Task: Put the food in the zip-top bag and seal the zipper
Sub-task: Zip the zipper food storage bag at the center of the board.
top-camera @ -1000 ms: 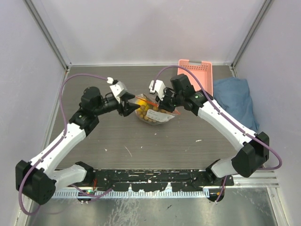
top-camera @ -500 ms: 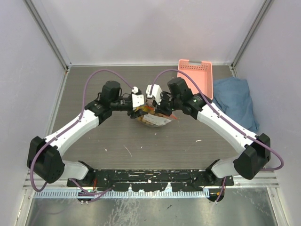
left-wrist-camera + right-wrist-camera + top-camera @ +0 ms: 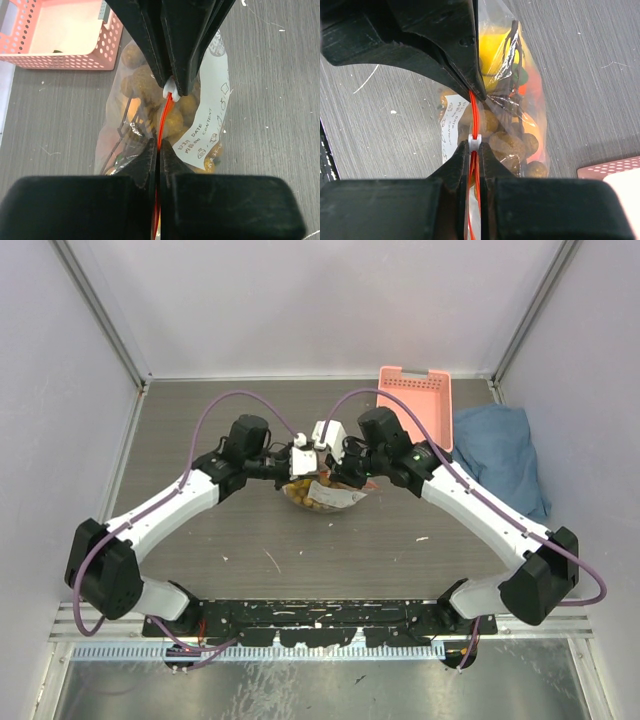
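The parts of the zipper past the slider (image 3: 474, 142) stand apart, so it would end partway along the zipper if I opened my right gripper now. I should move that gripper about 5 cm outward and about 3 cm to the right first, then let go of the slider.
The clear zip-top bag (image 3: 326, 496) hangs between both grippers just above the table, its white label (image 3: 210, 127) facing right in the left wrist view. The food (image 3: 142, 82) is inside it: brownish balls (image 3: 509, 142) and a yellow piece (image 3: 492, 52). The orange-red zipper (image 3: 163, 117) runs taut along the top edge. My left gripper (image 3: 159, 146) is shut on the zipper strip. Facing it, my right gripper (image 3: 475, 151) is shut on the zipper at its small white slider (image 3: 474, 142). The two grippers stand a short span of strip apart.
A pink basket (image 3: 416, 400) stands at the back right, close behind the right arm. A blue cloth (image 3: 500, 455) lies at the right wall. Grey walls close in the table on three sides.
My left arm has swung right from beside the bag to its top edge, and its jaws have closed on the zipper. The right gripper has kept its hold and barely shifted.
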